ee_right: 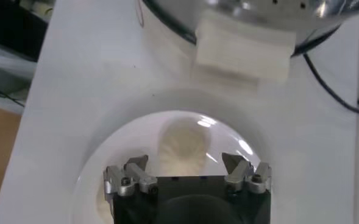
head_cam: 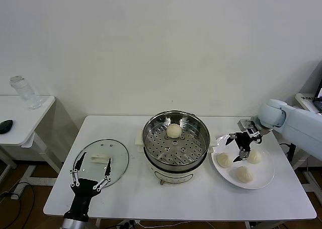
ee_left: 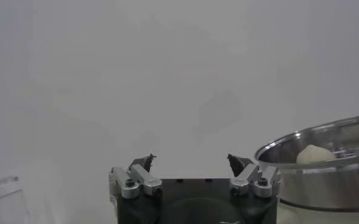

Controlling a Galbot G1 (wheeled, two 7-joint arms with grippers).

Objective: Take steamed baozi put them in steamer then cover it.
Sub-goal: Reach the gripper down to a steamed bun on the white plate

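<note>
The baozi closest to the steamer should go on the steamer's tray [head_cam: 176, 146], so the robot's right gripper should next grab that baozi by its rounded sides.
The steamer [head_cam: 176, 143] stands mid-table with one baozi [head_cam: 173, 131] on its perforated tray; that bun also shows in the left wrist view [ee_left: 313, 154]. Three baozi lie on the white plate [head_cam: 266, 176] to its right: one on the left [head_cam: 224, 160], one on the right [head_cam: 254, 156], one in front [head_cam: 244, 174]. My right gripper [head_cam: 240, 144] hangs open just above the plate, over the buns. In the right wrist view a baozi [ee_right: 182, 146] sits between the open fingers [ee_right: 185, 167]. The glass cover [head_cam: 100, 161] lies flat at the table's left. My left gripper [head_cam: 90, 173] is open above it.
The steamer's white side handle [ee_right: 243, 52] is close to the plate. A small side table [head_cam: 22, 118] at far left carries a clear bottle [head_cam: 25, 92] and a dark object [head_cam: 5, 126]. The wall stands behind the table.
</note>
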